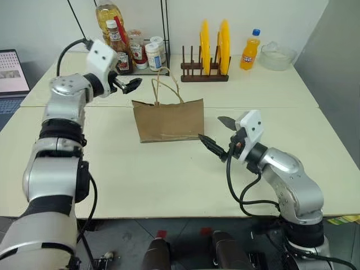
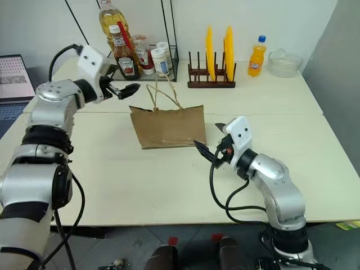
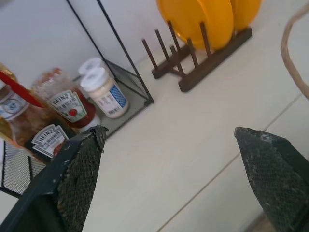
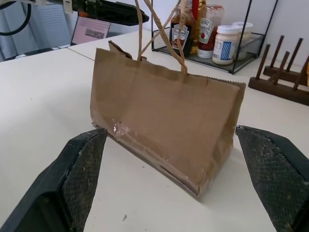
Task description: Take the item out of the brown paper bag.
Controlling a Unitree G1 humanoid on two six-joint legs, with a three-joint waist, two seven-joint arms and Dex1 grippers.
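Note:
My left gripper pinches the bag by its thin loop handle next, which sticks up while the bag's paper sides stand wide and flat.
The brown paper bag stands upright in the middle of the table, its two thin loop handles sticking up. The item is hidden from view. My left gripper hovers open just left of the handles, above the bag's left top corner, touching nothing. My right gripper is open close to the bag's right end, level with its lower half and pointing at it. The right wrist view has the bag framed between the two spread fingers. One handle loop shows in the left wrist view.
Along the back of the table stand a wire rack with ketchup bottles and jars, a wooden rack with yellow plates, an orange soda bottle and a glass bowl. A laptop sits at far left.

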